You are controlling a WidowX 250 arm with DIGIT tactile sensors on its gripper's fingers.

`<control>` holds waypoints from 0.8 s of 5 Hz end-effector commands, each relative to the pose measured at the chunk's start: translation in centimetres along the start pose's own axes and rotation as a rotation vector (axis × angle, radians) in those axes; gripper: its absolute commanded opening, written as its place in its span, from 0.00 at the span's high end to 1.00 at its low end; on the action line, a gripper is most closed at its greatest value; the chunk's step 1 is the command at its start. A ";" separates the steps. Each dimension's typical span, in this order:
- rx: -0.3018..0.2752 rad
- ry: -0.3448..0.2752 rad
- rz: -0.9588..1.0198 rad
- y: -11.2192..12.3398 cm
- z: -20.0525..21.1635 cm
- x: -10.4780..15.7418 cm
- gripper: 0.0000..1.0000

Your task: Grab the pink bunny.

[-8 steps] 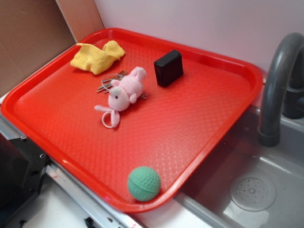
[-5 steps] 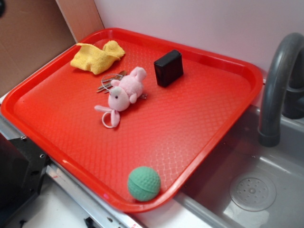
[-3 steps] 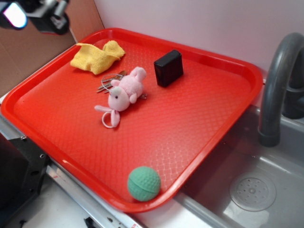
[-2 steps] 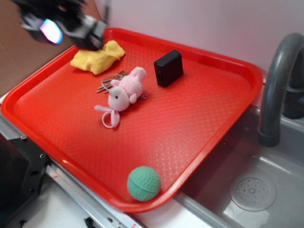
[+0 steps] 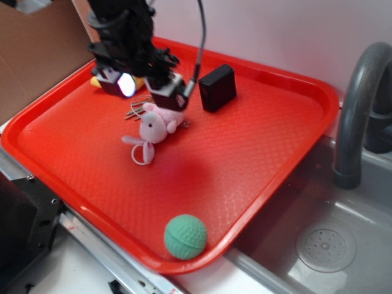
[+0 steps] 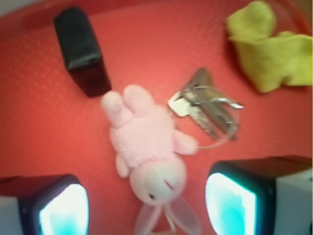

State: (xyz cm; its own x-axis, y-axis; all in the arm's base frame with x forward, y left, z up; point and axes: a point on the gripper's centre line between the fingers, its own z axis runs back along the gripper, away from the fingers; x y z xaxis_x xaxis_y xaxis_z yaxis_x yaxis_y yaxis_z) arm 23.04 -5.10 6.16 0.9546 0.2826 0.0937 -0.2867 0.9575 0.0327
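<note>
My fingers are still above the pink bunny and closing now would miss it, so the gripper moves lower first, then closes on the bunny.
The pink bunny lies on the red tray, its ears and thin loop pointing toward the tray's front. In the wrist view the pink bunny lies between my two glowing fingers, head nearest the camera. My gripper hangs open just above the bunny's back end, hiding part of its body, and nothing is held. In the wrist view the gripper straddles the bunny's head with a gap on each side.
Metal keys lie right beside the bunny. A yellow cloth sits at the tray's back left, a black box behind the bunny, and a green ball at the tray's front edge. A sink and grey faucet stand to the right.
The arm came in from the upper left and dropped over the bunny, covering most of the yellow cloth. The bunny and other objects have not moved.
</note>
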 end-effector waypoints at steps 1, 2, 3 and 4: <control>0.039 0.050 -0.033 -0.5 -3.1 0.1 0.00; 0.064 0.087 -0.031 -0.4 -4.2 -0.2 1.00; 0.073 0.088 -0.028 -0.3 -4.4 -0.1 1.00; 0.097 0.074 -0.024 -0.5 -3.9 0.0 1.00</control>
State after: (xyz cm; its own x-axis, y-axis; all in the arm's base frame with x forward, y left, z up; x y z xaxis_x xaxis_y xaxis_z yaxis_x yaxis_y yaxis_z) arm 23.48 -5.21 2.28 0.9634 0.2681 0.0051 -0.2664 0.9546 0.1336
